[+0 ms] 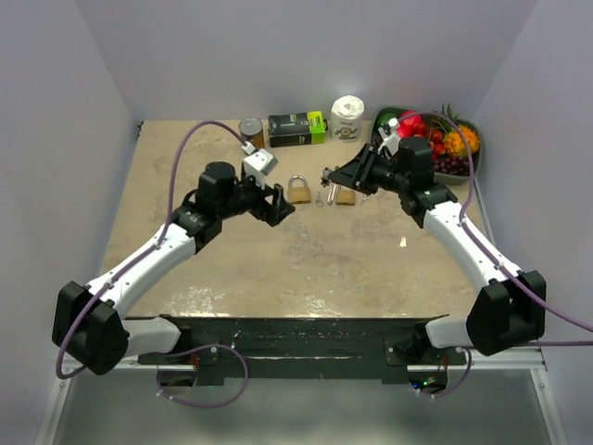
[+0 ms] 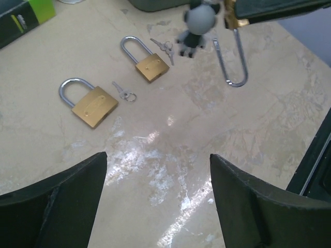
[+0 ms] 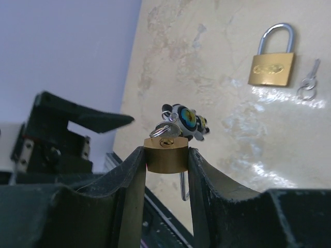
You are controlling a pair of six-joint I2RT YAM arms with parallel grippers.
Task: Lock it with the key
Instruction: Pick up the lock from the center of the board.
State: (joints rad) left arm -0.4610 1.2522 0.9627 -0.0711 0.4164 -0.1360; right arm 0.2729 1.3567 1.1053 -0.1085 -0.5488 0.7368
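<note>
The padlock would stay behind if the robot lifted its left gripper now, because the left gripper's fingers are apart and short of the hanging shackle.
My right gripper (image 3: 166,155) is shut on the sides of a small brass padlock (image 3: 166,154), held above the table. A key (image 3: 168,129) sits in its keyhole with a round toy charm (image 3: 187,120) on the ring. In the left wrist view this held padlock (image 2: 235,15) is at the top right, its shackle (image 2: 231,62) hanging open beside the charm (image 2: 199,23). My left gripper (image 2: 158,160) is open with nothing between its fingers, facing the right gripper (image 1: 334,176) from a short distance to the left (image 1: 278,204).
Two closed brass padlocks (image 2: 94,106) (image 2: 151,66) lie on the table, each with a small key (image 2: 124,93) (image 2: 164,46) beside it. At the back stand a can (image 1: 251,130), a black and green box (image 1: 297,128), a white roll (image 1: 347,119) and a fruit bowl (image 1: 468,125).
</note>
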